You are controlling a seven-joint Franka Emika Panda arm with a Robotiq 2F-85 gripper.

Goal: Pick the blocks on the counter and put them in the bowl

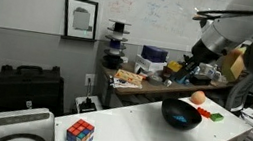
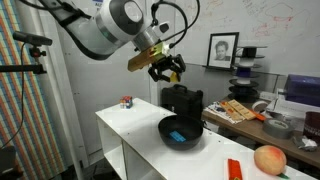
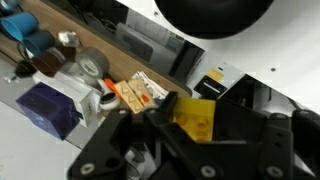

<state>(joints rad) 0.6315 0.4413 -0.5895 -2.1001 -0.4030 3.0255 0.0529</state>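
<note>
The yellow block would fall at the bowl's rim, since the bowl is toward the top in the wrist view. The robot should lower the block about 6 cm and move it about 4 cm back toward the robot's own base before the gripper lets it go.
My gripper (image 3: 195, 118) is shut on the yellow block (image 3: 192, 110), which sits between the two black fingers. In both exterior views the gripper (image 1: 186, 71) (image 2: 165, 71) hangs well above the white counter (image 1: 137, 133) (image 2: 130, 125), up behind the black bowl (image 1: 181, 114) (image 2: 181, 131). The blue block (image 2: 178, 135) lies inside the bowl. The red block (image 1: 204, 113) (image 2: 234, 170) and the green block (image 1: 216, 117) lie on the counter beside the bowl. The bowl's rim shows at the top of the wrist view (image 3: 215, 15).
A peach (image 1: 198, 96) (image 2: 269, 159) rests on the counter near the bowl. A multicoloured puzzle cube (image 1: 79, 134) (image 2: 127, 101) stands at the counter's other end. A cluttered desk (image 1: 140, 80) with boxes is behind the counter, and a black case (image 1: 24, 91) stands by the wall.
</note>
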